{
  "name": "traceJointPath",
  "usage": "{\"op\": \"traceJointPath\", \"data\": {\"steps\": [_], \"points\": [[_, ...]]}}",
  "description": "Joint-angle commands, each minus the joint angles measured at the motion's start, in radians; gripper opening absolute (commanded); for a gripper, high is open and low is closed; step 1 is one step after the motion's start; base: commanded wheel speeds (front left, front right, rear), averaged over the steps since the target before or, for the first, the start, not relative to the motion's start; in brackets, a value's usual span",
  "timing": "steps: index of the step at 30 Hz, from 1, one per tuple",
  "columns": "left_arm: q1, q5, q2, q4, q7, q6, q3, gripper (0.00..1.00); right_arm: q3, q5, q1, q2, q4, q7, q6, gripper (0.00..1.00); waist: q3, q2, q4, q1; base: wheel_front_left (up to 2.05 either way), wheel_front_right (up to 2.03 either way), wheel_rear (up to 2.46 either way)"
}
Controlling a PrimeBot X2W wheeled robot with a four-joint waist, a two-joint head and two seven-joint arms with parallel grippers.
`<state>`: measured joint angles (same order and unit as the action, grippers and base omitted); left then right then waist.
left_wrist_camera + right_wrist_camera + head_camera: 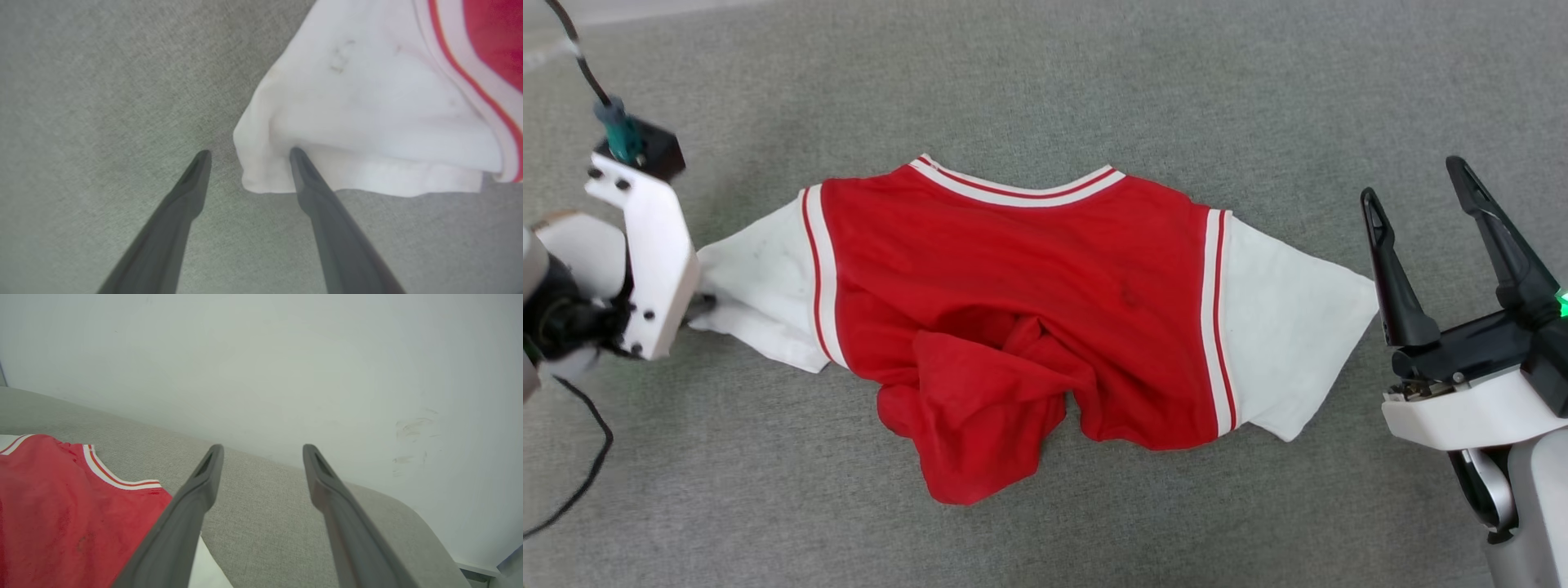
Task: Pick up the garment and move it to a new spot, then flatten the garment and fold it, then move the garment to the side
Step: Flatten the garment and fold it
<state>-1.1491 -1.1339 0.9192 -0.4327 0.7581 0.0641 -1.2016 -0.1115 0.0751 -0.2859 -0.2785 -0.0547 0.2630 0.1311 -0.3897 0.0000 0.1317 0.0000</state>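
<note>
I need to take hold of the garment with my left gripper next, by the folded tip of its white sleeve [706,299], where the cloth creases up while the red body [1013,260] lies slack.
The garment [1013,261] lies spread on a grey fabric surface, collar at the far side, white sleeves out to both sides, and its red lower hem bunched in a heap at the near middle. My left gripper [249,152] is open at the tip of the left sleeve [367,102]. One of its fingers [310,188] touches the sleeve's folded edge, and the other rests over bare surface. In the head view the left wrist [645,261] covers those fingers. My right gripper [1413,180] stands open and holds nothing, just beyond the right sleeve [1290,327].
The grey padded surface [1094,82] extends on all sides of the garment. In the right wrist view its rounded far edge [388,498] meets a pale wall [286,355]. A black cable [580,57] runs from the left wrist.
</note>
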Motion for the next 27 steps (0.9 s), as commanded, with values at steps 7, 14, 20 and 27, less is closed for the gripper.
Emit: {"op": "traceJointPath", "data": {"steps": [7,14,20,27], "points": [[0.093,0.006,-0.045,-0.03,-0.027,0.005,-0.035,1.0,-0.002,-0.009,-0.037,0.004,-0.003,0.002,-0.001,1.0,-0.031,0.0,0.004,0.0,0.0,0.0,0.0],[0.035,0.07,-0.035,-0.03,-0.108,0.039,-0.028,0.0,0.005,-0.016,-0.092,-0.065,0.002,0.002,-0.001,1.0,0.032,0.0,-0.023,0.0,0.0,0.0,0.0],[0.02,0.104,-0.02,0.028,-0.154,0.049,-0.033,0.0,-0.083,0.051,-0.189,-0.205,0.059,-0.052,-0.001,1.0,0.086,0.0,-0.045,0.0,0.0,0.0,0.0],[0.022,0.123,-0.028,0.086,-0.17,0.046,-0.037,0.0,-0.262,0.228,-0.325,-0.382,0.085,-0.338,-0.001,1.0,0.103,0.0,-0.066,0.0,0.0,0.0,0.0]]}}
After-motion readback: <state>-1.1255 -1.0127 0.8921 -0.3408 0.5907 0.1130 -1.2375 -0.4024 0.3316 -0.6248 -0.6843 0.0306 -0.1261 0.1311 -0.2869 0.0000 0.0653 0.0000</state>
